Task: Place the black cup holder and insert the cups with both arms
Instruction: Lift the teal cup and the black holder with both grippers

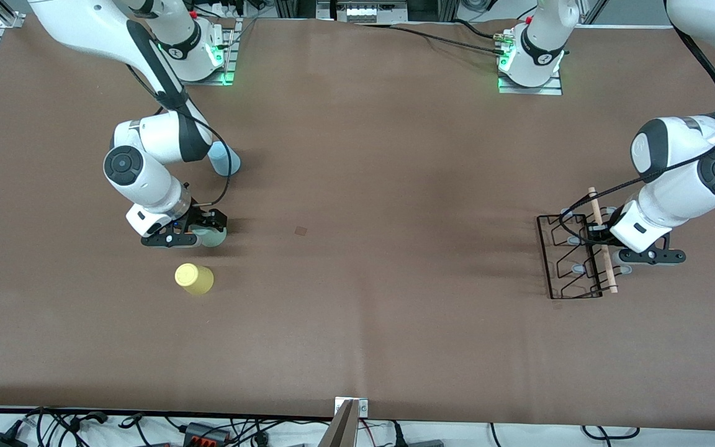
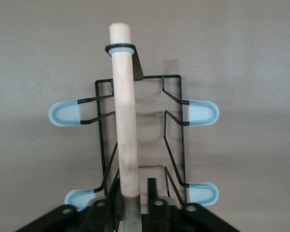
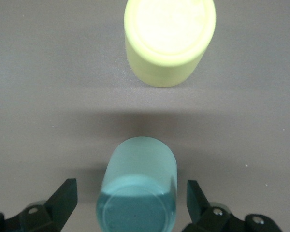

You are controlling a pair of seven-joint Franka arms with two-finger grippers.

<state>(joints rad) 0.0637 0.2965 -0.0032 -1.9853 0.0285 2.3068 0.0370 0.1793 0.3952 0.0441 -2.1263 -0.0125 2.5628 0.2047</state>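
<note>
The fingers of my right gripper are on either side of the teal cup in the right wrist view. They need to close on it.
The black cup holder (image 1: 571,261) lies on the table at the left arm's end, its wooden rod handle (image 1: 603,248) on top. My left gripper (image 1: 599,237) is low over it. In the left wrist view the left gripper (image 2: 133,186) is closing on the rod (image 2: 125,121), its fingers on either side of it. My right gripper (image 1: 210,231) is open around the pale green cup (image 1: 215,238), not touching it, as the right wrist view shows of the gripper (image 3: 131,191) and cup (image 3: 137,169). The yellow cup (image 1: 194,279) (image 3: 169,38) stands nearer the camera. The light blue cup (image 1: 225,160) is half hidden by the right arm.
Four pale blue peg tips (image 2: 65,113) of the rack show in the left wrist view. A small dark mark (image 1: 301,230) is on the brown table mid-way between the arms. Cables and a metal bracket (image 1: 348,416) line the front edge.
</note>
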